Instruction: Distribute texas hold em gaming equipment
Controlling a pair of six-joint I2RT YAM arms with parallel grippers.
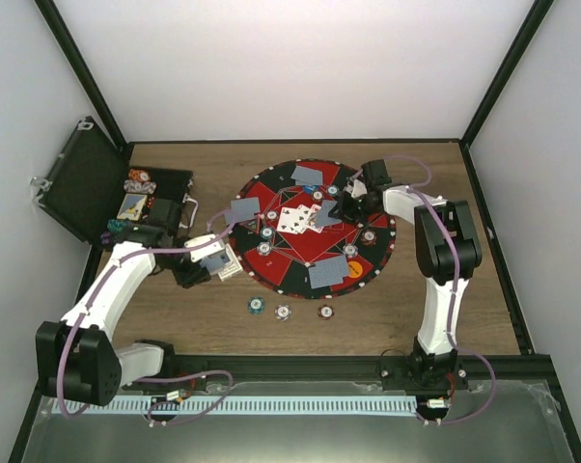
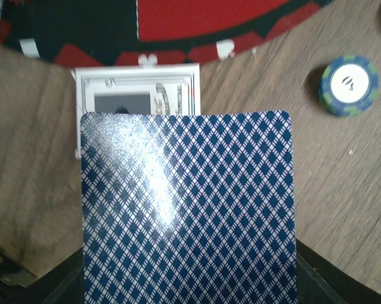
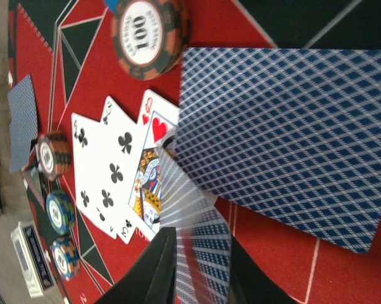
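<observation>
My left gripper should keep holding the blue diamond-backed deck of cards for now, because the deck is hanging above the edge of the white card box. I should lower the gripper about 10 cm and move it about 6 cm to the left first, then let go of the deck.
My left gripper (image 1: 210, 260) is shut on a blue diamond-backed deck of cards (image 2: 187, 209), which hides its fingers in the left wrist view. It hovers just off the mat's left edge, over a white card box (image 2: 137, 95). My right gripper (image 1: 341, 207) is over the mat's centre, opening around a card (image 3: 200, 240) seen nearly edge-on between its fingers (image 3: 156, 272). Under it lie three face-up cards (image 3: 114, 180) and a face-down card (image 3: 285, 139). Face-down cards (image 1: 326, 274) and poker chips (image 1: 352, 251) lie around the mat.
The round red-and-black mat (image 1: 271, 265) fills the table's middle. Three loose chips (image 1: 283, 312) lie on the wood in front of it, one showing in the left wrist view (image 2: 349, 85). An open black case (image 1: 88, 183) with chips stands at the far left.
</observation>
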